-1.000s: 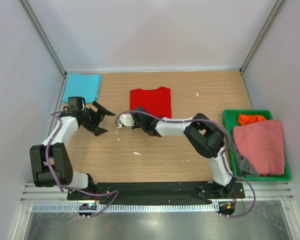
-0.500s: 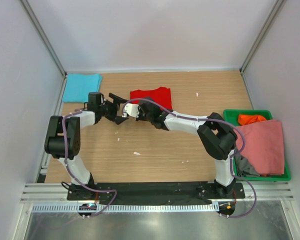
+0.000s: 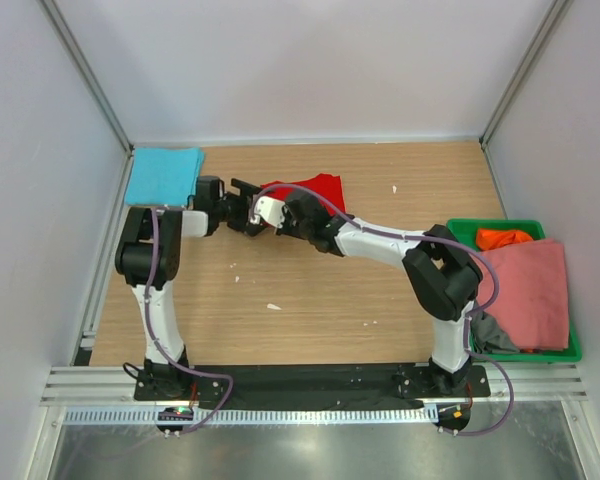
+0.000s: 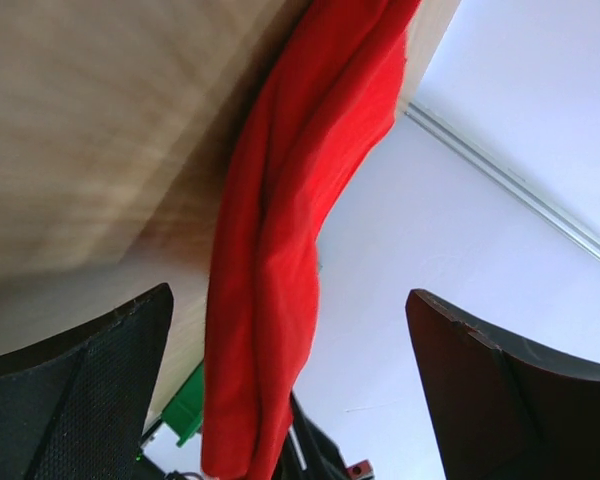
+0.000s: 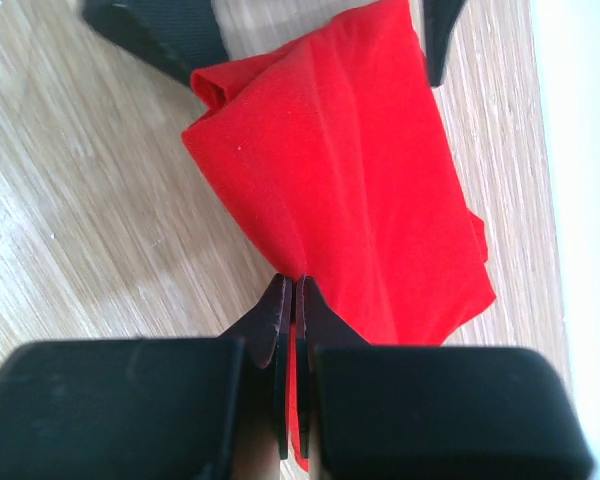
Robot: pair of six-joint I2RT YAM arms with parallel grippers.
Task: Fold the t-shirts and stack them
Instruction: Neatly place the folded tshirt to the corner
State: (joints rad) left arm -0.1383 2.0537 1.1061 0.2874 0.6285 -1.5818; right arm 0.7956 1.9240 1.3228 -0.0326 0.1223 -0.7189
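Observation:
My left gripper grabs the folded red t-shirt (image 3: 320, 190) by its corner facing the turquoise t-shirt next, to stack it there still folded.
A folded bright red t-shirt (image 3: 320, 190) lies at the back middle of the table. My right gripper (image 3: 292, 212) is shut on its near edge; the right wrist view shows the red cloth (image 5: 340, 170) pinched between the closed fingers (image 5: 276, 310). My left gripper (image 3: 248, 208) is open at the shirt's left corner, and in the left wrist view the red shirt (image 4: 280, 250) hangs between its spread jaws. A folded turquoise t-shirt (image 3: 163, 174) lies at the back left. A salmon pink t-shirt (image 3: 525, 290), an orange one (image 3: 502, 238) and a dark grey one (image 3: 483, 330) sit in the green crate.
The green plastic crate (image 3: 460, 232) stands at the right edge of the table. White walls and metal rails enclose the back and sides. Small white scraps (image 3: 273, 306) lie on the wood.
My left gripper has swung right from the table's left side to the red shirt's left corner. My right gripper has moved back toward the shirt and lifted its near edge.

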